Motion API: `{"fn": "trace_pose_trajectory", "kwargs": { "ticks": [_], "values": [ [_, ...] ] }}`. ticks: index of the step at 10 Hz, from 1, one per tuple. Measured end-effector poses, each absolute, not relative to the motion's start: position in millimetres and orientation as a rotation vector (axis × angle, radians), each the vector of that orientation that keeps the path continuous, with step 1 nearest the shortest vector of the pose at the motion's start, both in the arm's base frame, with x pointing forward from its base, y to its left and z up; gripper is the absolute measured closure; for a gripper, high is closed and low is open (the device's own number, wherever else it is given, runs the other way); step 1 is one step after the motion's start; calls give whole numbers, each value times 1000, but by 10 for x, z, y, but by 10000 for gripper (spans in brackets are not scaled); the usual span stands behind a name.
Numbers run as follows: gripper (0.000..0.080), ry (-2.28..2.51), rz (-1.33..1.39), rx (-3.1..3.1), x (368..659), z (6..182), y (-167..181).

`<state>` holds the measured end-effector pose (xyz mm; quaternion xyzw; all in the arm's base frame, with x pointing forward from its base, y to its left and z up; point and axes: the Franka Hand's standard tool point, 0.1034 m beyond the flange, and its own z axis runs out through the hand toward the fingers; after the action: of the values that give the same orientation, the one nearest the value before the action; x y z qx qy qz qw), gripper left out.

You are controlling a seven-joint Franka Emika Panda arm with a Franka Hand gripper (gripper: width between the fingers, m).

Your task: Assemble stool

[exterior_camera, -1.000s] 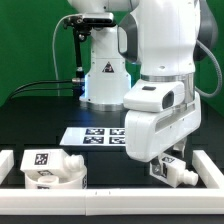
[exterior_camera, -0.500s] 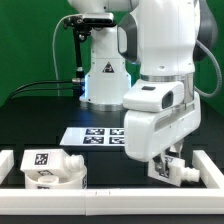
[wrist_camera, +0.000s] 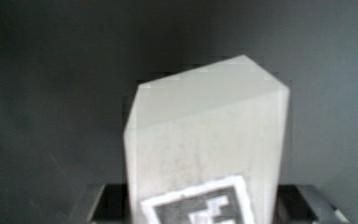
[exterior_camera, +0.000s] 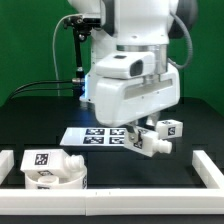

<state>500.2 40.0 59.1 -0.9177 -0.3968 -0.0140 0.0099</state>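
Observation:
My gripper holds the white leg (exterior_camera: pixel 153 145), which hangs tilted above the black table in the exterior view. It should keep holding the leg and first move about 12 cm across, toward the sheet of printed markers, and about 4 cm down, as it's too early to let go.
My gripper (exterior_camera: pixel 147 139) is shut on a short chunky white stool leg (exterior_camera: pixel 153 145) with a black-and-white tag and holds it above the black table, right of the marker board (exterior_camera: pixel 92 136). In the wrist view the leg (wrist_camera: pixel 211 130) sticks out from between my gripper's (wrist_camera: pixel 208 208) dark fingers (wrist_camera: pixel 108 203), its tag close to them. The round white seat (exterior_camera: pixel 52 170), with another tagged leg lying on top, lies at the front of the exterior view's left. A third tagged white piece (exterior_camera: pixel 168 128) shows just beyond the held leg.
Long white border rails run along the front (exterior_camera: pixel 130 190), at the exterior view's left (exterior_camera: pixel 8 160) and at its right (exterior_camera: pixel 208 165). The arm's white base (exterior_camera: pixel 100 75) stands at the back with black cables at the exterior view's left.
The arm has swung toward the exterior view's left and lifted the leg up from beside the right rail. The third tagged piece has come into view.

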Motion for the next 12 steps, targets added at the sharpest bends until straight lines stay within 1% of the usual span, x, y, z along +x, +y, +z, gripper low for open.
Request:
{"fn": "trace_pose_trajectory", "kwargs": {
  "ticks": [3, 4, 6, 8, 11, 12],
  "values": [
    [478, -1231, -40, -2867, 4981, 575, 376],
    [478, -1178, -57, -2887, 4863, 547, 260],
    [478, -1107, -33, -2918, 4344, 481, 13],
    [478, -1060, -23, -2928, 3988, 350, -61],
    [478, -1063, -11, -2916, 3957, 211, -232],
    [403, -1074, -14, -2913, 3961, 223, -204]
  ]
}}
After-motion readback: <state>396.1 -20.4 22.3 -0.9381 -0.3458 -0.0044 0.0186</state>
